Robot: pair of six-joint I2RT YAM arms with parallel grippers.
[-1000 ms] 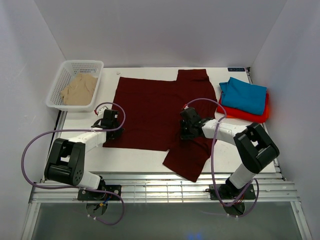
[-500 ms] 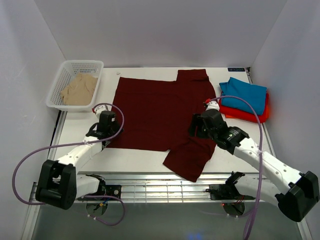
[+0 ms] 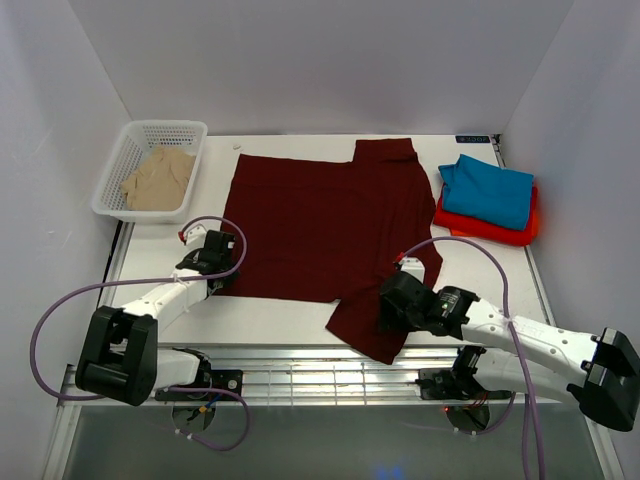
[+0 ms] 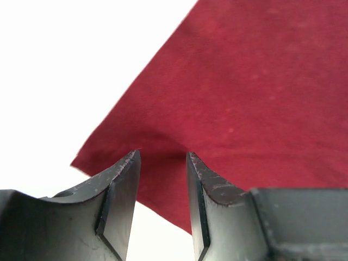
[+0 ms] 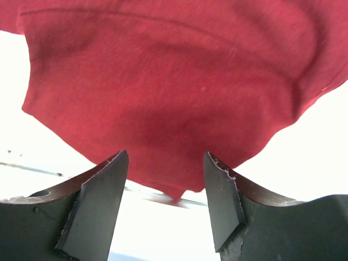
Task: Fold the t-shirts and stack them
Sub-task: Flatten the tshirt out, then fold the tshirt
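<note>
My left gripper next grabs the dark maroon t-shirt's front corner on the basket side, to fold its front edge over its body.
The dark maroon t-shirt [image 3: 320, 225] lies spread flat on the white table, one sleeve [image 3: 375, 325] reaching toward the front edge. My left gripper [image 3: 222, 266] is open at the shirt's front left corner [image 4: 109, 157], with nothing between its fingers [image 4: 122, 185]. My right gripper [image 3: 388, 312] hovers open over the front sleeve [image 5: 174, 81], its fingers [image 5: 220, 190] apart and empty. A folded teal-blue t-shirt [image 3: 490, 190] rests on a red-orange one [image 3: 480, 230] at the right. A beige t-shirt [image 3: 158, 178] sits in the basket.
The white mesh basket [image 3: 165, 126] stands at the back left corner. White walls close in the table on three sides. A metal rail [image 3: 320, 375] runs along the front edge near the arm bases.
Both grippers went from shut to open and let go of the maroon cloth. The right gripper moved toward the front edge over the sleeve. The left gripper backed slightly left off the shirt.
</note>
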